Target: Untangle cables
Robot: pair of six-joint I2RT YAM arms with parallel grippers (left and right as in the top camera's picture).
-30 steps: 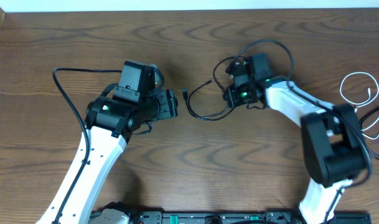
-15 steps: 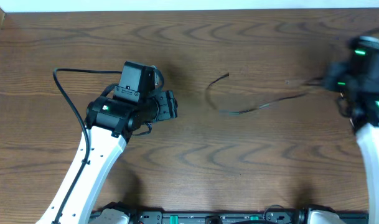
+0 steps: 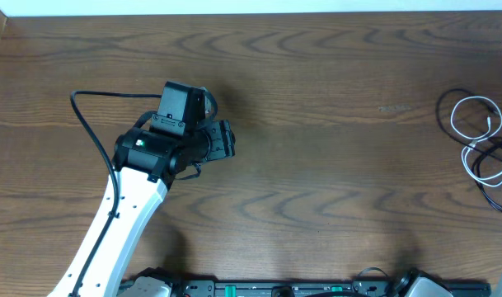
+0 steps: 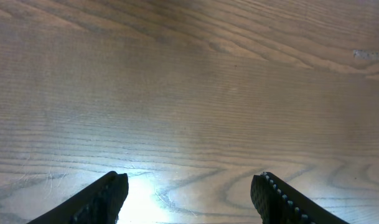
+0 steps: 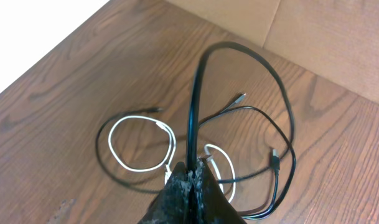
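My right gripper should open now, because the black cable's lower parts and plug (image 5: 275, 161) rest on the wood, so the black cable would settle there if I let go.
The white cable (image 3: 455, 114) lies in loops at the table's far right edge, with the black cable (image 3: 481, 180) looped around and beside it. In the right wrist view my right gripper (image 5: 192, 179) is shut on the black cable (image 5: 195, 93), which rises from the jaws and arcs over to the right. The white cable (image 5: 139, 146) lies in two loops on the wood just beyond the fingers. Thin black strands with small plugs (image 5: 239, 98) cross it. My left gripper (image 3: 230, 139) is open and empty over bare wood (image 4: 189, 193), far left of the cables.
The wooden table (image 3: 316, 190) ends at a pale edge along the back. A thick black wire (image 3: 86, 124) runs from the left arm. In the right wrist view a cardboard-coloured surface (image 5: 326, 37) lies past the table's corner.
My right arm swept from the table's middle to the far right and left the overhead view, dragging the black cable with it. The left arm has not moved.
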